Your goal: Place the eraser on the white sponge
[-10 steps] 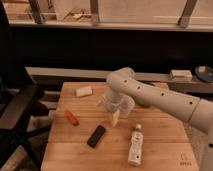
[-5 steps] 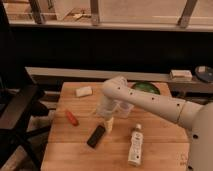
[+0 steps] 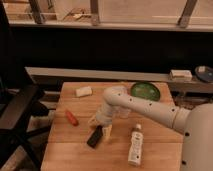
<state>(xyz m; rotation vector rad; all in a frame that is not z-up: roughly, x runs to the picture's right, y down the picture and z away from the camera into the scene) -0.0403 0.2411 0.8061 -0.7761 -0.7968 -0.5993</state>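
Note:
I will grab the black eraser by one short end next, then set it on the white sponge [image 3: 83, 91].
The eraser [image 3: 94, 137], a flat black block, lies on the wooden table [image 3: 160, 150] near its front middle. My gripper [image 3: 100, 128] hangs right over the eraser's far end, open, with one cream finger on each side of it. I cannot tell whether the fingers touch the block. The white sponge [image 3: 83, 91] lies apart at the table's far left corner, with nothing on it.
An orange-red carrot-shaped thing [image 3: 71, 117] lies left of the eraser. A white bottle [image 3: 134, 145] lies on its side to the right. A green bowl [image 3: 145, 91] sits at the far right. A black chair [image 3: 17, 110] stands off the table's left edge.
The arm has swung left and lowered, bringing the open gripper from above the table's middle down onto the eraser. Nothing on the table has moved.

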